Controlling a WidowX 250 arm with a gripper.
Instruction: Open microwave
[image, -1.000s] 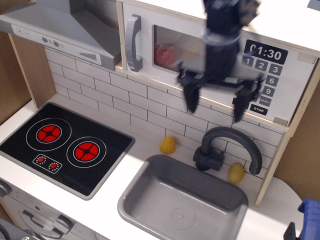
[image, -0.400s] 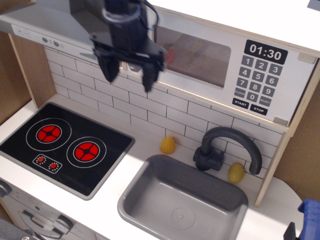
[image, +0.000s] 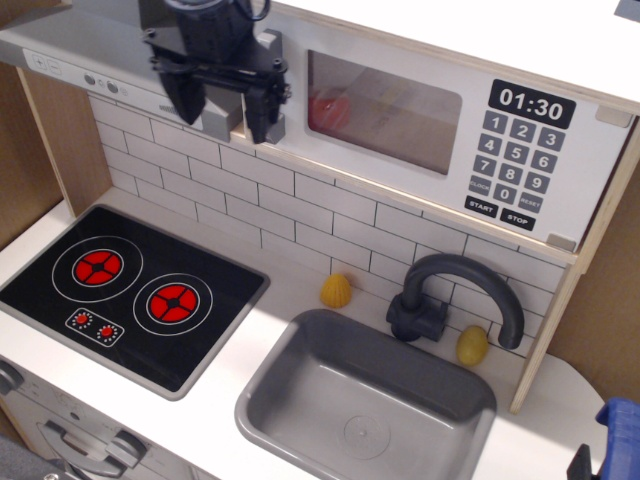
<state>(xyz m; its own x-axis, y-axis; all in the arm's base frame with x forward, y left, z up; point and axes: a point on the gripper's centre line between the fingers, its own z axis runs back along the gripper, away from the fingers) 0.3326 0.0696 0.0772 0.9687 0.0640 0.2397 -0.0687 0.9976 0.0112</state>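
Note:
The microwave door (image: 385, 110) needs to swing open. My gripper should grab its grey vertical bar handle next.
The microwave (image: 440, 130) is a wide white box with a wood edge, high on the back wall. It has a clear window (image: 385, 100), a black clock reading 01:30 (image: 532, 103) and a grey keypad. Its door looks shut, and something red shows behind the window. The grey vertical bar handle (image: 270, 55) is at the door's left edge, partly hidden by my gripper. My black gripper (image: 224, 125) hangs open in front of the handle and the hood's right end. Its right finger (image: 260, 115) overlaps the handle's lower part. It holds nothing.
A grey slanted extractor hood (image: 90, 55) is left of the microwave. Below are a black hob with two red rings (image: 130, 285), a grey sink (image: 300, 400), a dark faucet (image: 455, 290), two small yellow items (image: 336, 290) (image: 472, 345), and a blue object (image: 622, 430) at the bottom right.
My gripper has moved left from in front of the keypad, across the window, to the handle at the door's left edge. It stays open. The microwave door has not moved.

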